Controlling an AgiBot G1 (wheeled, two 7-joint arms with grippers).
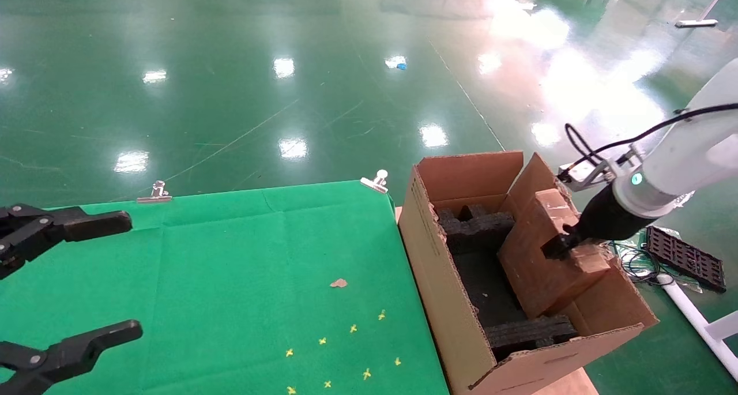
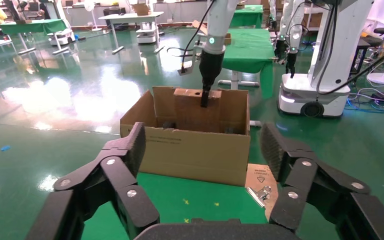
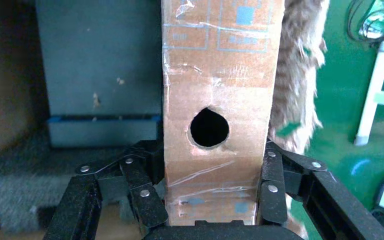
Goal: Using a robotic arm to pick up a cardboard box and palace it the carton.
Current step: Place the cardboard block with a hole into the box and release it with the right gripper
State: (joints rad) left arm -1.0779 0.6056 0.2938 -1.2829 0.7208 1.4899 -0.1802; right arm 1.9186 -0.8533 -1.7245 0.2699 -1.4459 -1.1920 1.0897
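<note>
The cardboard box (image 1: 539,262) hangs tilted, its upper end above the carton's rim, high over the black foam (image 1: 488,294). My right gripper keeps hold of the box until it is lower.
The carton (image 1: 441,291) stands open at the right end of the green table, with black foam inserts (image 1: 475,228) inside. The cardboard box (image 1: 539,262) leans tilted inside it, near the carton's right wall, its upper end above the rim. My right gripper (image 1: 560,246), on the white robotic arm (image 1: 680,158), is shut on that upper end. In the right wrist view the fingers (image 3: 145,192) clamp both sides of the box (image 3: 215,85) below its round hole (image 3: 209,128). My left gripper (image 1: 124,274) is open and empty over the table's left side, facing the carton (image 2: 195,150).
The green cloth table (image 1: 230,251) has metal clips (image 1: 376,181) on its far edge, yellow cross marks (image 1: 346,349) and a cardboard scrap (image 1: 338,282). A black tray (image 1: 686,258) and cables lie on the floor right of the carton. Other robots (image 2: 325,75) stand beyond.
</note>
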